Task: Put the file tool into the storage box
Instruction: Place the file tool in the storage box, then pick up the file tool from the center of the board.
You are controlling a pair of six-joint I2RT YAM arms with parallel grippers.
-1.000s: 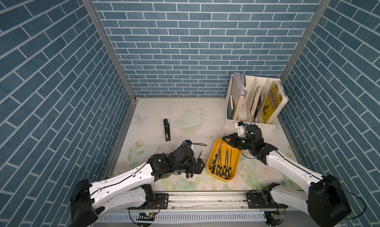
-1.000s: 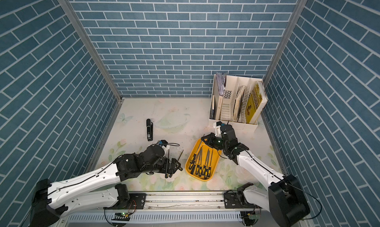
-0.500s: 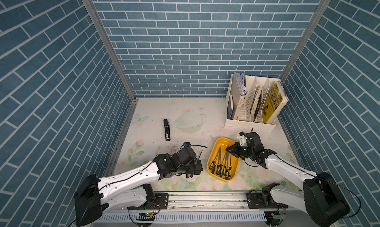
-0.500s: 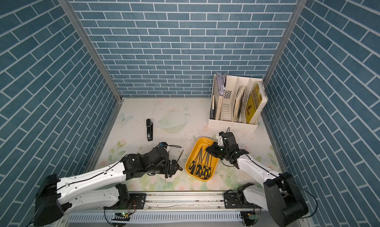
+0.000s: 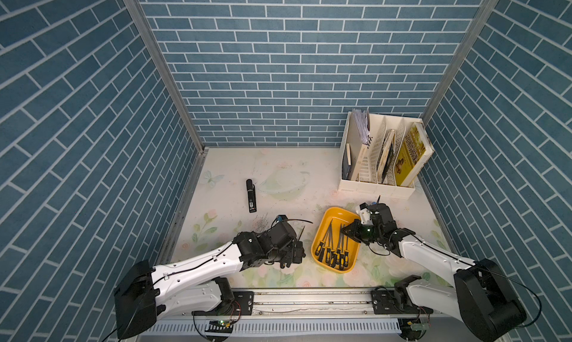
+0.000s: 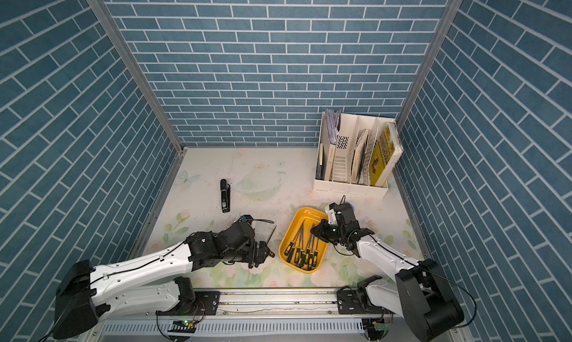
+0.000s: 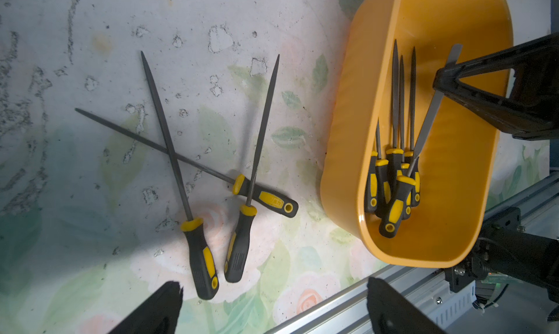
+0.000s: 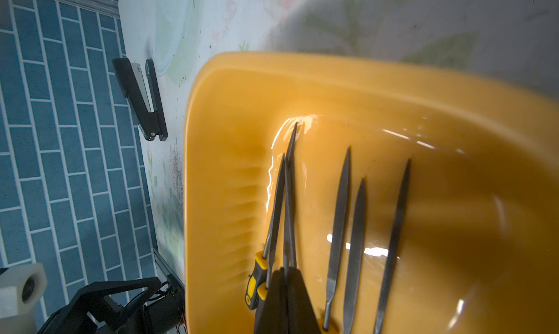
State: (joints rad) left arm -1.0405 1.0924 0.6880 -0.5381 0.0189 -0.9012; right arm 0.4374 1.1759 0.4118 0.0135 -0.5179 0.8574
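Note:
The file tool's blade tip [image 8: 284,159], ahead of my fingers, is inside the storage box's rim over its bottom, so my right gripper will release the file tool.
The storage box [image 5: 337,215] is a shallow yellow tray at the front right, holding several black-and-yellow-handled files [image 5: 331,247]. My right gripper [image 5: 347,230] is low over the tray's right side. It is shut on the blade of a flat file tool [image 7: 429,111], whose handle rests on the other handles; in the right wrist view the blade comes out between the shut tips [image 8: 287,270]. Three more files [image 7: 240,241] lie crossed on the mat left of the tray. My left gripper [image 7: 273,287] hovers over them, open and holding nothing. Its arm hides most of these files in both top views.
A black stapler [image 5: 251,195] lies on the mat at mid left. A tall white book rack [image 5: 380,157] stands at the back right, behind the tray. The metal rail [image 5: 309,297] runs along the front edge, and blue brick walls close in three sides.
My right gripper has moved from the tray's far end toward the front and lower into the tray, staying shut. The left gripper has barely shifted and stays open.

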